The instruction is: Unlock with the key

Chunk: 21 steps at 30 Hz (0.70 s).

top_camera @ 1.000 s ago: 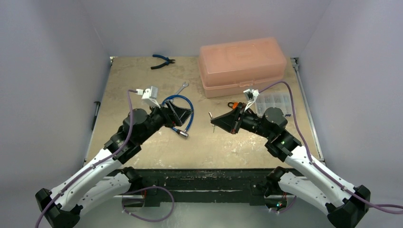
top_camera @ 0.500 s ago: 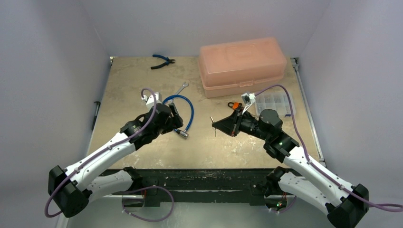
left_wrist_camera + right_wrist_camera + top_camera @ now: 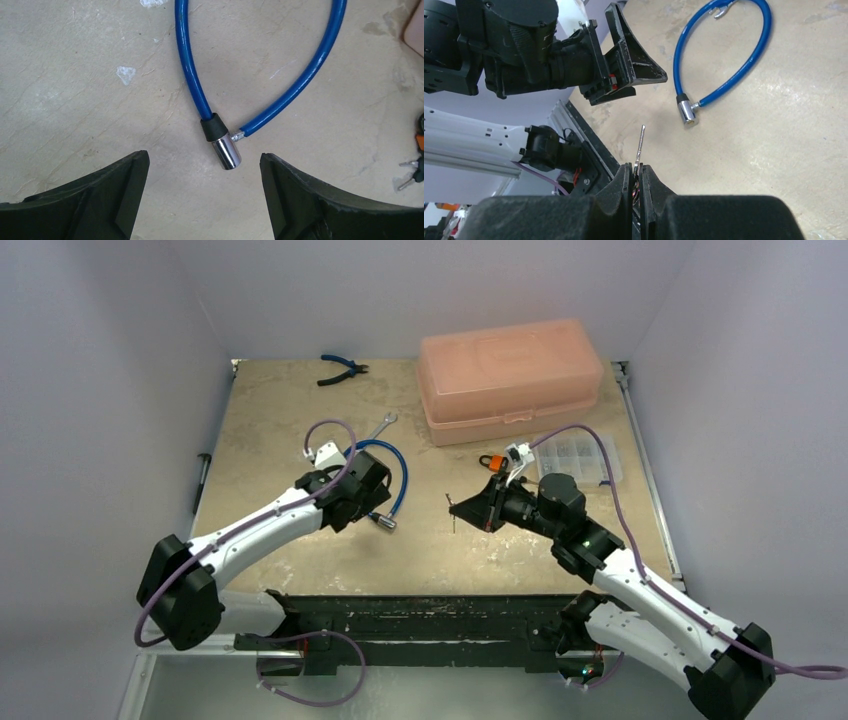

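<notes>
The cable lock needs to be reached and grabbed by its black collar point(image 3: 374, 517) with my left gripper, so the end of the chrome cylinder stays free to be unlocked with the key.
A blue cable lock point(image 3: 392, 462) lies looped on the table, with its chrome lock cylinder point(image 3: 385, 523) at the near end. The left wrist view shows the cylinder point(image 3: 226, 154) and its black collar. My left gripper point(image 3: 204, 159) is open and empty, hanging over the cylinder with one finger on each side; it also shows in the top view point(image 3: 372, 500). My right gripper point(image 3: 636, 170) is shut on a thin silver key point(image 3: 640, 144). The key points towards the back and is well apart from the cylinder. In the top view the key point(image 3: 452, 511) is right of the lock.
A pink plastic box point(image 3: 510, 380) stands at the back right. A clear organiser point(image 3: 580, 455) and an orange padlock point(image 3: 490, 461) lie in front of it. Blue pliers point(image 3: 342, 368) and a wrench point(image 3: 385, 423) lie at the back.
My left arm has stretched forward and turned its open gripper down over the lock cylinder. My right gripper, holding the key, has shifted slightly nearer and lower.
</notes>
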Available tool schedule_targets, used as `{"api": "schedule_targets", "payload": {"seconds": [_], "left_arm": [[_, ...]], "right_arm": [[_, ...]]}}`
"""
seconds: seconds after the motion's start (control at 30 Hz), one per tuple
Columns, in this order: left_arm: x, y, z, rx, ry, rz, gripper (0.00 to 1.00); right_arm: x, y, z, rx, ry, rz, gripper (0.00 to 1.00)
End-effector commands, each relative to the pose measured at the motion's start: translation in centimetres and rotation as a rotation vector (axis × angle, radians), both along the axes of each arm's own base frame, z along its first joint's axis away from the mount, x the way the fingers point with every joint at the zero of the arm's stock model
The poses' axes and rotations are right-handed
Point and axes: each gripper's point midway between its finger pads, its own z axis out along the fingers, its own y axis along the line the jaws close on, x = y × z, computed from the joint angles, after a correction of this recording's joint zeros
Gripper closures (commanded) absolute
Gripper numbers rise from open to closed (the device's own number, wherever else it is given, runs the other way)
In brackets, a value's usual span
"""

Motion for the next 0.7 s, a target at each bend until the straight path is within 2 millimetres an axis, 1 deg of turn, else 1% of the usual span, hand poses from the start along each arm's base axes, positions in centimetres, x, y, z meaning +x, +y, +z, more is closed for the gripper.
{"api": "schedule_targets", "payload": {"seconds": [0.0,0.13,0.23,0.33,0.5,0.67], "left_arm": [[1.1,-0.4,0.0,-0.034,-0.003,0.101,0.14],[1.6,-1.1,-1.5,-0.045,0.046,0.102,0.14],[2.1,-1.8,-3.2,-0.085,0.095,0.090,0.16],[2.2,-1.9,-5.0,-0.098,0.142,0.096,0.18],[3.0,-2.1,-5.9,-0.101,0.137,0.106,0.22],[3.6,-2.1,-6.6,-0.085,0.147,0.116,0.28]], "right_arm": [[0.6,-0.3,-0.5,-0.030,-0.021,-0.024,1.00],[0.4,-0.3,-1.1,-0.036,-0.014,-0.017,1.00],[0.4,-0.2,-1.5,-0.037,-0.010,-0.014,1.00],[0.4,-0.1,-1.8,-0.041,-0.006,-0.005,1.00],[0.3,0.2,-2.5,-0.050,0.006,0.015,1.00],[0.4,0.5,-2.9,-0.059,0.010,0.030,1.00]]}}
